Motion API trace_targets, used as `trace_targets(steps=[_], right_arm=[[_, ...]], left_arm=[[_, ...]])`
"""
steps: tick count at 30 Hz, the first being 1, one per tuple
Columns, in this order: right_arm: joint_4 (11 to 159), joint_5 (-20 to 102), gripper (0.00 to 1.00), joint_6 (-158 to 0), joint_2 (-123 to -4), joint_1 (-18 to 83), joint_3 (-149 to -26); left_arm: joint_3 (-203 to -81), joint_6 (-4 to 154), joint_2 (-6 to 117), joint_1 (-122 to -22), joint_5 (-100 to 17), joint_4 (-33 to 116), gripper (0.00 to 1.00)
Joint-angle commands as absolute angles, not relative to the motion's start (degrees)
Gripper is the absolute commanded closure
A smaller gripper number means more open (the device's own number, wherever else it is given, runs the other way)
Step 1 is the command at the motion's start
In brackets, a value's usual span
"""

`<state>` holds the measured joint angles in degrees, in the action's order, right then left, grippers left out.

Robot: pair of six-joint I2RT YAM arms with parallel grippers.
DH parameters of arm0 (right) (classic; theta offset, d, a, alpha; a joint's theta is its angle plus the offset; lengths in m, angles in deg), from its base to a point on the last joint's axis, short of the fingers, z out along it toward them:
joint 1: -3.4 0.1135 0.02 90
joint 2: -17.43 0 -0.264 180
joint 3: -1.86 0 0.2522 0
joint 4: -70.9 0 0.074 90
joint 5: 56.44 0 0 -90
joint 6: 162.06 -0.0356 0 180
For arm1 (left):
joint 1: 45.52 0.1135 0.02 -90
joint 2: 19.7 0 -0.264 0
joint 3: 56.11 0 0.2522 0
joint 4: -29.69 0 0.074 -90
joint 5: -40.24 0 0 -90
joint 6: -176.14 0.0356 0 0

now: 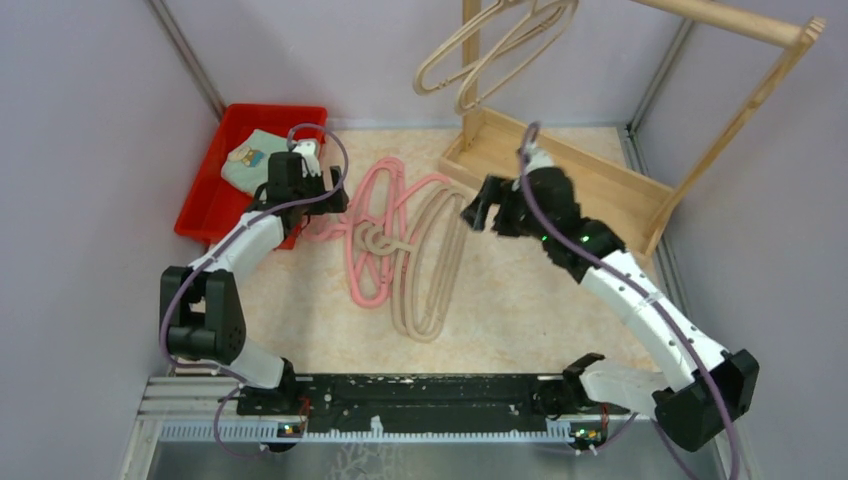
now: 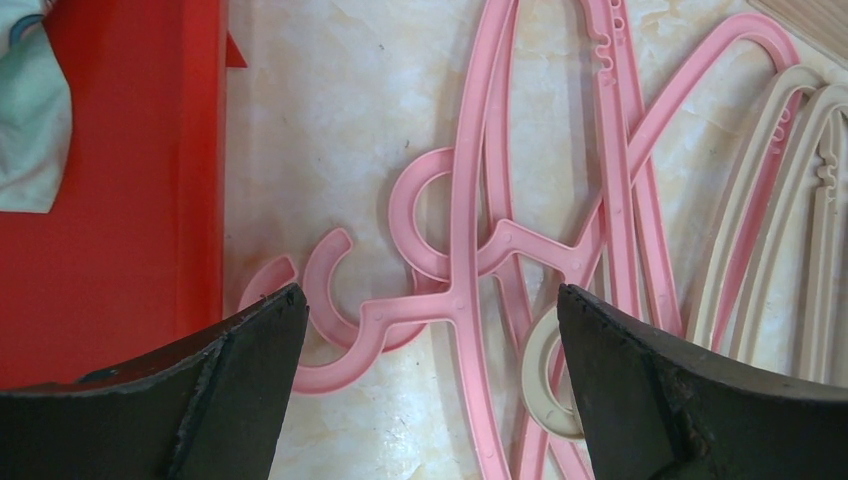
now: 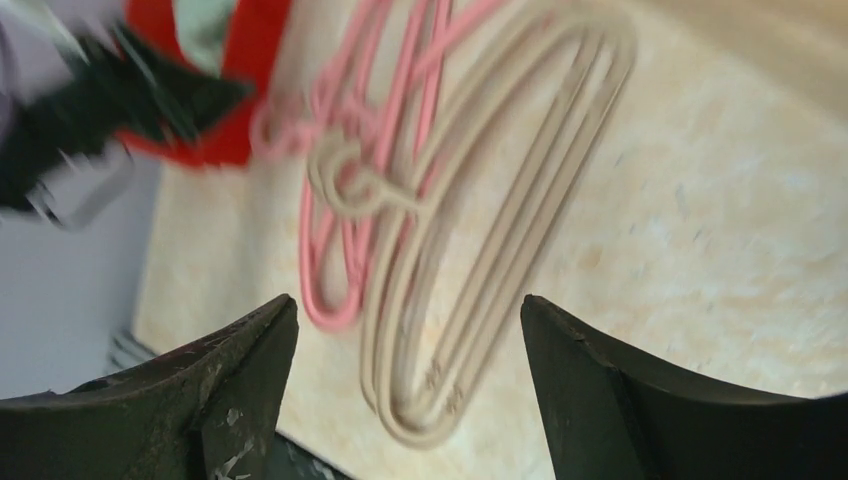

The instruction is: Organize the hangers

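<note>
The right gripper will next take hold of a beige hanger by the curved bar (image 1: pixel 412 246) (image 3: pixel 428 208) beside its hook, so the hanger's hook stays free to hang.
Several pink hangers (image 1: pixel 375 240) and beige hangers (image 1: pixel 423 330) lie overlapped on the table's middle. Two more beige hangers (image 1: pixel 500 45) hang on the wooden rack. My left gripper (image 1: pixel 335 195) is open and empty, just above the pink hooks (image 2: pixel 465 250), with a beige hook (image 2: pixel 540 370) by its right finger. My right gripper (image 1: pixel 478 212) is open and empty, raised to the right of the pile. In the blurred right wrist view it (image 3: pixel 410 310) looks down on the beige hangers (image 3: pixel 480 250) and the pink ones (image 3: pixel 340 250).
A red bin (image 1: pixel 225 180) holding folded cloth (image 1: pixel 250 162) stands at the left, close to my left gripper; it also shows in the left wrist view (image 2: pixel 110 200). The wooden rack's base tray (image 1: pixel 590 180) and top rod (image 1: pixel 740 20) are at the back right. Grey walls enclose the table.
</note>
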<state>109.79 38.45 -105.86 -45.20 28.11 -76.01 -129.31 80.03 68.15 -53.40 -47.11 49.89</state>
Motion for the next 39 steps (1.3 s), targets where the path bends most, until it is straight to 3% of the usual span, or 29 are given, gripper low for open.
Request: trace_targets(steps=[1, 8, 19, 27, 39], right_arm=[[113.8, 28.2, 0.2, -101.1, -46.7, 43.5, -71.5], [107.2, 28.1, 0.23, -102.3, -60.4, 54.3, -70.8], [96.9, 34.9, 0.3, -104.1, -82.8, 55.3, -77.7], [97.6, 35.0, 0.34, -103.3, -89.8, 55.4, -83.8], [98.7, 30.3, 0.52, -106.4, -90.1, 55.4, -79.1]], left_arm=[[-130.4, 77.5, 68.7, -53.1, -44.6, 48.9, 0.0], [-131.7, 76.5, 68.8, -53.1, -44.0, 49.7, 0.0], [-128.8, 77.1, 65.8, -53.0, -44.6, 49.8, 0.0], [-128.2, 79.4, 64.9, -52.8, -45.5, 50.8, 0.0], [-127.5, 82.1, 64.2, -52.1, -45.7, 51.4, 0.0]])
